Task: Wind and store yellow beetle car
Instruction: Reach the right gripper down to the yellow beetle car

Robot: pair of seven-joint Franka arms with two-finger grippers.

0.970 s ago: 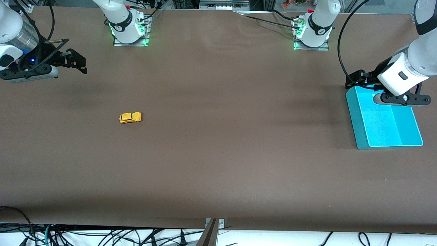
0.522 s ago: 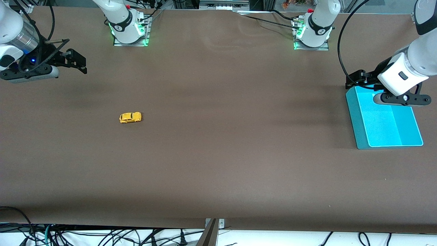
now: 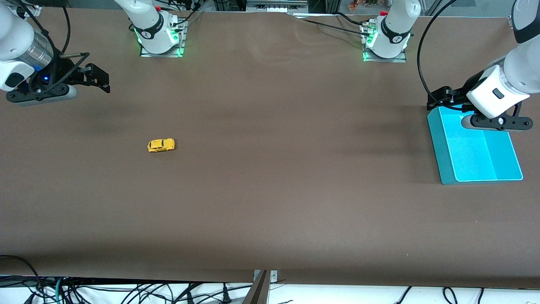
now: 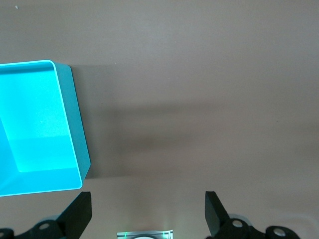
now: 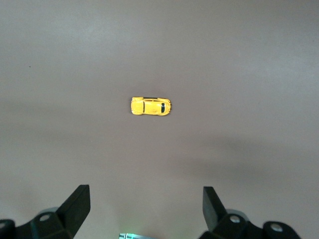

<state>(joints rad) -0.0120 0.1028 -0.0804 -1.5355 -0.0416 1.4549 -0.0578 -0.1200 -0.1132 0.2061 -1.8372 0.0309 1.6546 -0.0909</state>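
Observation:
I should next pick up the yellow beetle car [image 3: 160, 145] by its door sides with my right gripper, and then I can wind it along the tabletop.
The yellow beetle car [image 3: 160, 145] stands on its wheels on the brown table, toward the right arm's end. It also shows in the right wrist view [image 5: 150, 106], out in front of the fingertips. My right gripper [image 3: 100, 80] is open and empty, up in the air over bare table near the right arm's end; its wide-apart fingers show in the right wrist view [image 5: 144, 199]. My left gripper [image 3: 438, 99] is open and empty, hovering over the corner of the cyan tray [image 3: 443, 160]; it also shows in the left wrist view [image 4: 147, 201].
The cyan tray's wall [image 4: 75, 124] shows in the left wrist view, and nothing lies in it. The two arm bases [image 3: 160, 38] [image 3: 386, 42] stand along the table's edge farthest from the front camera. Cables hang below the table's near edge.
My right gripper has shifted slightly toward the car. The left arm, the car and the tray have not moved.

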